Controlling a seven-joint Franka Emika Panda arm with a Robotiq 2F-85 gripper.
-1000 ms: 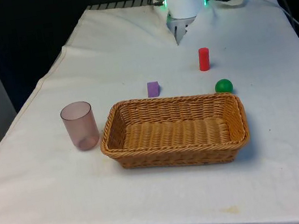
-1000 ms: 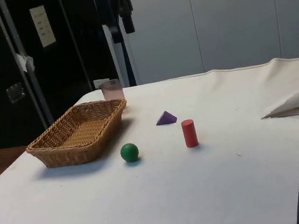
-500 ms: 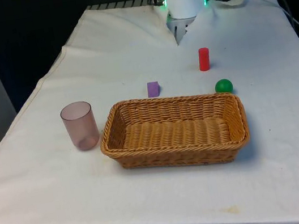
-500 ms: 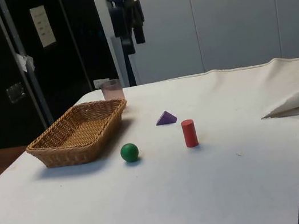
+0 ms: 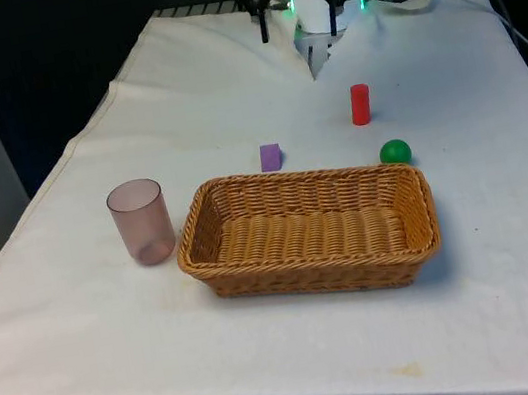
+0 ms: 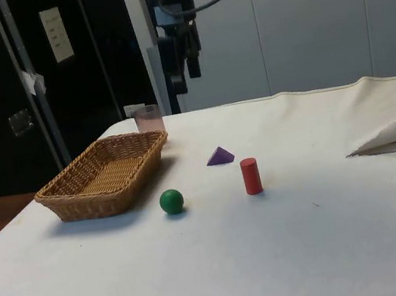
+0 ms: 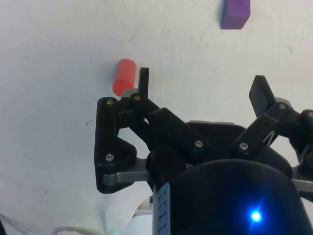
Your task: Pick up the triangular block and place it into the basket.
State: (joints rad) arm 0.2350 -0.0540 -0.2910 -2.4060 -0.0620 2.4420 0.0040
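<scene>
Next, my gripper grabs the opposite sides of the purple triangular block (image 5: 270, 157), to get it into the wicker basket (image 5: 307, 273).
The purple triangular block (image 5: 270, 157) lies on the white cloth just behind the wicker basket (image 5: 307, 273), near the basket's far left corner in the front view. In the side view the block (image 6: 219, 156) sits between the basket (image 6: 76, 198) and a red cylinder. My gripper (image 5: 299, 24) hangs high over the far end of the table, well behind the block and apart from it. In the side view the gripper (image 6: 183, 74) is above and a little left of the block. Its fingers stand open and hold nothing (image 7: 201, 85); the block (image 7: 235, 13) lies beyond the fingertips.
A red cylinder (image 5: 360, 104) stands upright to the block's right in the front view, with a green ball (image 5: 394, 152) beside the basket's far right corner. A translucent pink cup (image 5: 141, 221) stands left of the basket. A fold of cloth (image 6: 395, 136) rises at the robot's end.
The gripper has come down and moved rightwards in the side view. In the front view its black fingers have swung into sight. The block, basket and other objects have not moved.
</scene>
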